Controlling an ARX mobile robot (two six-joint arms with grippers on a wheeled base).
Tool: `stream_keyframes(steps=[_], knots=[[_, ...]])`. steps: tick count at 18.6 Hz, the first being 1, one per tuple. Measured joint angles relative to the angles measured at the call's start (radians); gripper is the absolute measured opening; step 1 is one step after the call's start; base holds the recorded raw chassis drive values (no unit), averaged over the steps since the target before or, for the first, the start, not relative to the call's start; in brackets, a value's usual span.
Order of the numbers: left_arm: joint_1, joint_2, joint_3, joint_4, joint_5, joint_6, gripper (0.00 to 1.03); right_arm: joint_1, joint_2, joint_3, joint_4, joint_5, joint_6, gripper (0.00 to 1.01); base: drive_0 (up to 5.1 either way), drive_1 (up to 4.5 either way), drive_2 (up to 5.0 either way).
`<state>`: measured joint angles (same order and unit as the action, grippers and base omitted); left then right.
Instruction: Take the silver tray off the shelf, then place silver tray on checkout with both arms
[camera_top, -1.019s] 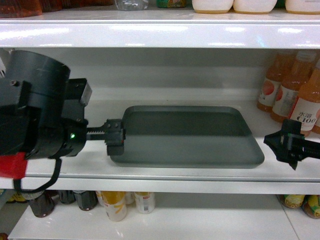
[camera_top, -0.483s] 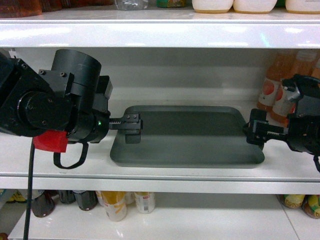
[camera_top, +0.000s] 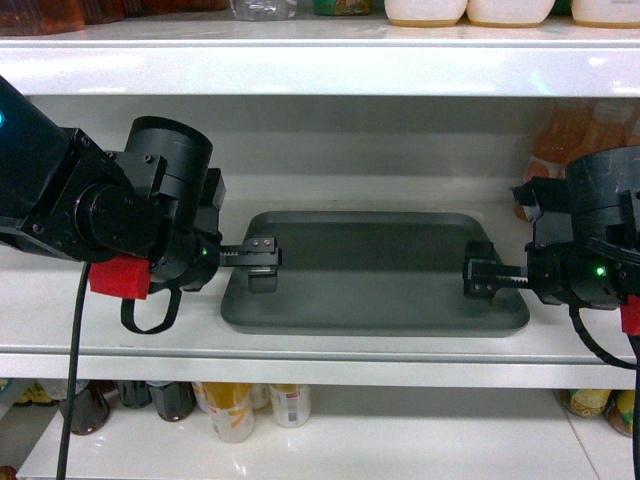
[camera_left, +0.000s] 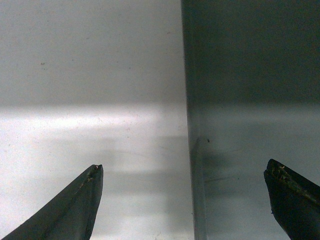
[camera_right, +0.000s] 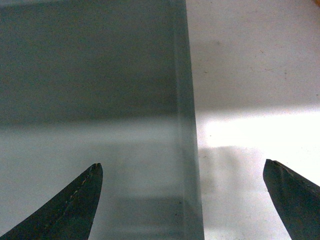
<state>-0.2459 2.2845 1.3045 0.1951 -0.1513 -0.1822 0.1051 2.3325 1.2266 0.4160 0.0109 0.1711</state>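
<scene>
My right gripper needs to grab the dark grey tray by its short rim beside the orange bottles next, so it can carry the tray level to the checkout.
The dark grey tray (camera_top: 370, 270) lies flat on the white shelf (camera_top: 350, 345), in the middle of the head view. My left gripper (camera_top: 262, 262) hangs over the tray's left rim. In the left wrist view that gripper (camera_left: 183, 167) is open, one finger over the shelf board (camera_left: 90, 75) and the other over the tray (camera_left: 250, 100). My right gripper (camera_top: 482, 277) hangs over the tray's right rim. Seen from its own wrist, the right gripper (camera_right: 182, 165) is open too, straddling the edge between tray (camera_right: 90, 75) and shelf (camera_right: 250, 60). Neither holds anything. The checkout is out of view.
An upper shelf board (camera_top: 320, 65) runs close above both arms. Orange drink bottles (camera_top: 560, 140) stand at the back right, partly behind the right arm. A few more bottles (camera_top: 230, 405) stand on the level below, which is largely empty.
The right gripper has swung left from beside the shelf to over the tray's right rim. The left arm has turned and its gripper has shifted right onto the left rim. The tray has not moved.
</scene>
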Motion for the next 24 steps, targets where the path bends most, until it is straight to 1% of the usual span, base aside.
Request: stream_keyframes(steps=[2, 4, 6, 8, 10, 11, 12, 13, 15, 19, 21, 22, 23, 24], knots=[[0.001, 0.005, 0.013, -0.021, 0.003, -0.007, 0.98, 0.0, 0.023, 0.034, -0.032, 0.019, 0.0, 0.98, 0.0, 0.0, 0.0], [0.001, 0.015, 0.014, -0.029, 0.005, -0.014, 0.98, 0.0, 0.039, 0.055, -0.056, 0.02, -0.001, 0.98, 0.0, 0.0, 0.0], [0.001, 0.034, 0.013, -0.046, 0.003, -0.023, 0.98, 0.001, 0.053, 0.071, -0.081, 0.035, -0.014, 0.98, 0.0, 0.0, 0.0], [0.006, 0.044, 0.013, -0.057, 0.006, -0.032, 0.98, 0.006, 0.056, 0.075, -0.077, 0.04, -0.019, 0.98, 0.0, 0.0, 0.0], [0.012, 0.045, 0.013, -0.072, 0.027, -0.051, 0.98, 0.006, 0.057, 0.075, -0.08, 0.041, -0.022, 0.98, 0.0, 0.0, 0.0], [0.015, 0.046, 0.014, -0.08, 0.045, -0.062, 0.98, 0.006, 0.057, 0.075, -0.086, 0.042, -0.022, 0.96, 0.0, 0.0, 0.0], [0.016, 0.046, 0.013, -0.082, 0.054, -0.062, 0.96, 0.006, 0.057, 0.075, -0.093, 0.038, -0.022, 0.88, 0.0, 0.0, 0.0], [0.019, 0.046, 0.011, -0.084, 0.056, -0.063, 0.87, 0.006, 0.057, 0.076, -0.1, 0.038, -0.022, 0.81, 0.0, 0.0, 0.0], [0.026, 0.046, 0.004, -0.082, 0.056, -0.068, 0.71, 0.008, 0.057, 0.077, -0.104, 0.033, -0.022, 0.62, 0.0, 0.0, 0.0], [0.027, 0.045, -0.005, -0.082, 0.085, -0.116, 0.37, 0.01, 0.057, 0.074, -0.092, 0.041, -0.022, 0.27, 0.0, 0.0, 0.0], [0.021, 0.043, -0.016, -0.067, 0.077, -0.13, 0.18, 0.004, 0.057, 0.06, -0.07, 0.044, -0.014, 0.09, 0.0, 0.0, 0.0], [0.02, 0.039, -0.023, -0.06, 0.078, -0.132, 0.11, 0.003, 0.057, 0.053, -0.06, 0.029, -0.005, 0.03, 0.0, 0.0, 0.0], [0.019, 0.03, -0.042, -0.047, 0.084, -0.147, 0.04, -0.002, 0.054, 0.048, -0.061, 0.011, 0.006, 0.03, 0.0, 0.0, 0.0], [0.021, 0.018, -0.068, -0.029, 0.095, -0.159, 0.02, -0.003, 0.047, 0.032, -0.051, 0.001, 0.013, 0.03, 0.0, 0.0, 0.0]])
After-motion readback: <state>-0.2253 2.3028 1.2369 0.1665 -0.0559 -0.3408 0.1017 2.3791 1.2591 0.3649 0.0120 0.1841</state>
